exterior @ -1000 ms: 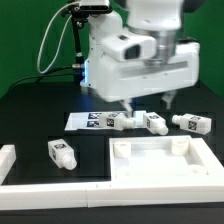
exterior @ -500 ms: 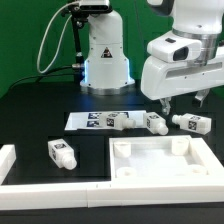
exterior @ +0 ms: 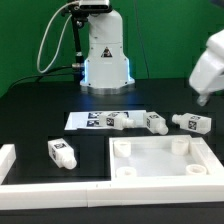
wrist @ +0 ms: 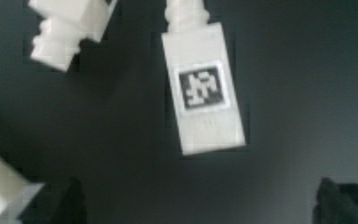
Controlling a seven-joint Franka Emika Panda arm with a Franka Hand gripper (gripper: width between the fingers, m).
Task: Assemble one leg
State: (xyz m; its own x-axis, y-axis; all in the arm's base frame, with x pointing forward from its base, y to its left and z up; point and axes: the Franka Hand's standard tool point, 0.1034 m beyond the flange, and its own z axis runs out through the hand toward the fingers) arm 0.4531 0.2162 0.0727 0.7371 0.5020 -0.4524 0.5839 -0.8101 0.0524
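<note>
My gripper's fingers are still slightly above and short of the leg's tagged block [exterior: 198,124] [wrist: 204,95], so closing now would miss. My gripper should move about 4 cm across toward the block and lower about 3 cm first, then close on the block.
Several white legs with square tags lie on the black table: one [exterior: 60,153] alone toward the exterior view's left, two [exterior: 120,121] [exterior: 155,122] in the middle, and one [exterior: 192,122] toward the right. My gripper [exterior: 201,97] is blurred at the right edge, hovering above the rightmost leg. In the wrist view a tagged leg [wrist: 202,90] lies below my gripper [wrist: 202,205], with another leg [wrist: 69,35] beside it. The dark fingers [wrist: 51,200] stand wide apart with nothing between them. The gripper is open and empty.
The large white panel [exterior: 160,178] with raised rim and corner sockets lies in front of the legs. The marker board [exterior: 85,119] lies behind it. A white border [exterior: 10,165] runs along the left and front. The robot base [exterior: 105,55] stands at the back.
The arm has swung from the middle of the table to the exterior view's right edge. The legs and the panel have not moved.
</note>
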